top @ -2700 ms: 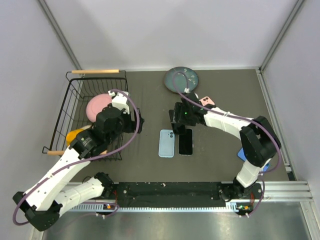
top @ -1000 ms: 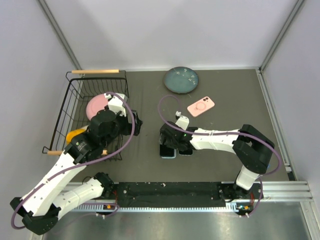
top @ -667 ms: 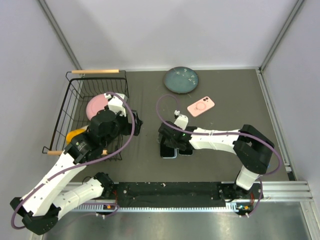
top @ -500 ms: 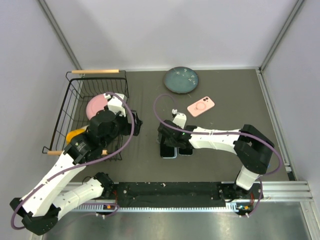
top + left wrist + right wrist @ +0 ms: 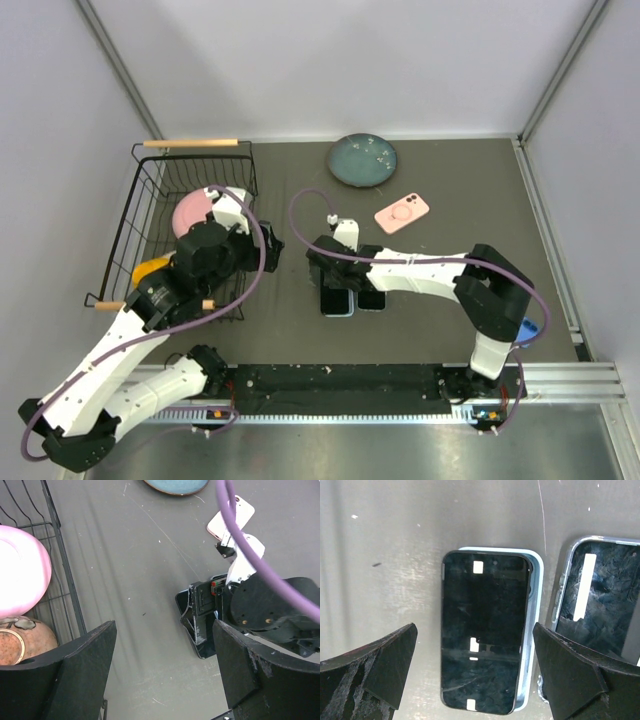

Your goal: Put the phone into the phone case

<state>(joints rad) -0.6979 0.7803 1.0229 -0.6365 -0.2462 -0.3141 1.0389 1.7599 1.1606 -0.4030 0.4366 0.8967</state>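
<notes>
Next, my right gripper grabs the phone by its long sides, which leaves its short ends free to line up with the phone case.
A black-screened phone [image 5: 482, 630] lies face up on a light blue phone case [image 5: 534, 630]. It is shifted left, so the case's blue rim shows along its top and right side. In the top view the pair [image 5: 336, 301] lies at the table's middle. My right gripper [image 5: 474, 630] is open and empty. It hovers over the phone with one finger on each side, not touching it, and also shows in the top view [image 5: 322, 272]. My left gripper [image 5: 270, 246] is open and empty, left of the phone beside the basket. The left wrist view shows it [image 5: 161, 630] over bare table.
A second dark phone-shaped item with a clear rim [image 5: 600, 597] lies just right of the blue case. A pink phone case [image 5: 402, 212] and a teal plate [image 5: 363, 160] lie farther back. A wire basket [image 5: 150, 200] at left holds a pink bowl [image 5: 192, 212] and a brown one [image 5: 15, 640].
The blue case showed a bare blue surface 2.7 s ago; now it shows a black screen. My right gripper has moved left and slightly back. The left arm has barely moved.
</notes>
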